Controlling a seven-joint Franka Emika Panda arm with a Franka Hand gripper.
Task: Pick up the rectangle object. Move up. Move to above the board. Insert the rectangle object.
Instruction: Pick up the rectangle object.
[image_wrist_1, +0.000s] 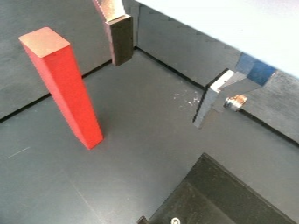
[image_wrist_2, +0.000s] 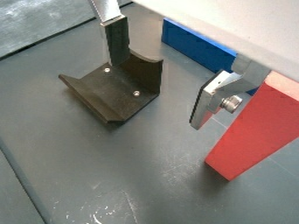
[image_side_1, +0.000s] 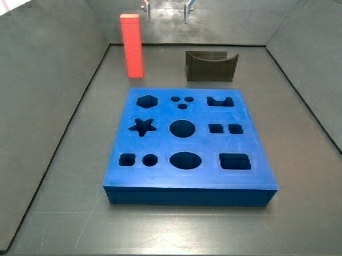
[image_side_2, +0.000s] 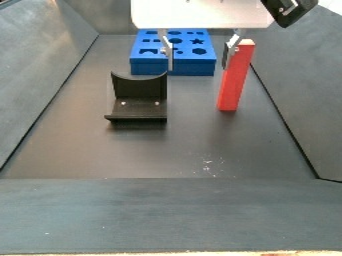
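Observation:
The red rectangle object has to go into the board (image_side_1: 187, 135). My gripper needs to grab it by its upper part (image_side_1: 131, 27) next.
The red-orange rectangle object (image_side_2: 235, 75) stands upright on the grey floor, and shows in a side view (image_side_1: 131, 45) and in both wrist views (image_wrist_1: 65, 83) (image_wrist_2: 251, 131). The blue board (image_side_1: 187, 135) with dark cut-outs lies flat on the floor, apart from the bar, and its edge shows in a wrist view (image_wrist_2: 198, 48). My gripper (image_side_2: 198, 48) hangs open and empty above the floor, between the fixture and the bar, with the bar just outside one finger (image_wrist_2: 216, 101). Nothing sits between the fingers in a wrist view (image_wrist_1: 163, 74).
The dark fixture (image_side_2: 136, 98) stands on the floor beside the gripper, opposite the bar, and shows in a wrist view (image_wrist_2: 111, 92) and a side view (image_side_1: 210, 65). Dark walls (image_side_1: 80, 90) enclose the floor on all sides.

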